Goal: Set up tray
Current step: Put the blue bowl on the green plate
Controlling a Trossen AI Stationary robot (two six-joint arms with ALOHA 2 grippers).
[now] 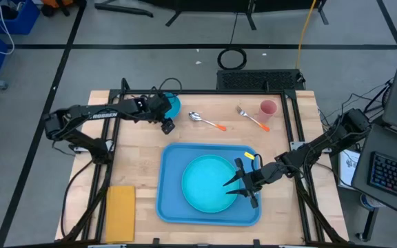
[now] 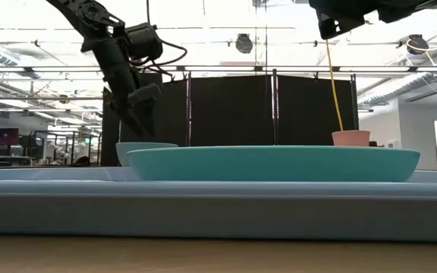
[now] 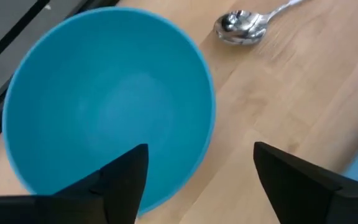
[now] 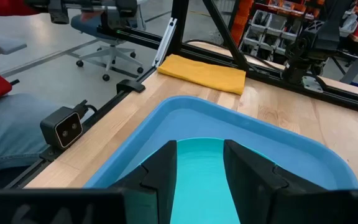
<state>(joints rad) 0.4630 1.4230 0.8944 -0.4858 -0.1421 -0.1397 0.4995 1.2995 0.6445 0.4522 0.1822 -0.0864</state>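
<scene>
My left gripper grabs the blue bowl by its rim (image 1: 177, 114) next, to set it on the teal plate (image 1: 205, 182).
The blue tray (image 1: 173, 207) lies flat on the table's near middle, and the round teal plate (image 1: 205, 182) rests flat inside it. My right gripper (image 1: 240, 184) hangs open above the plate's right part; in its wrist view (image 4: 197, 163) the plate (image 4: 197, 152) shows between the fingers. The low view shows this arm well above the plate (image 2: 279, 163). My left gripper (image 1: 167, 126) is open at the far left, above a blue bowl (image 3: 104, 106) that stands on the wood. One finger (image 3: 126, 180) is over the bowl's rim and the other is beside the bowl.
A spoon (image 1: 205, 121), a fork (image 1: 252, 117) and a pink cup (image 1: 268, 109) lie along the table's far side. A yellow-orange napkin (image 1: 120, 212) lies at the near left corner. Bare wood shows between the bowl and the tray. Black frame rails border the table.
</scene>
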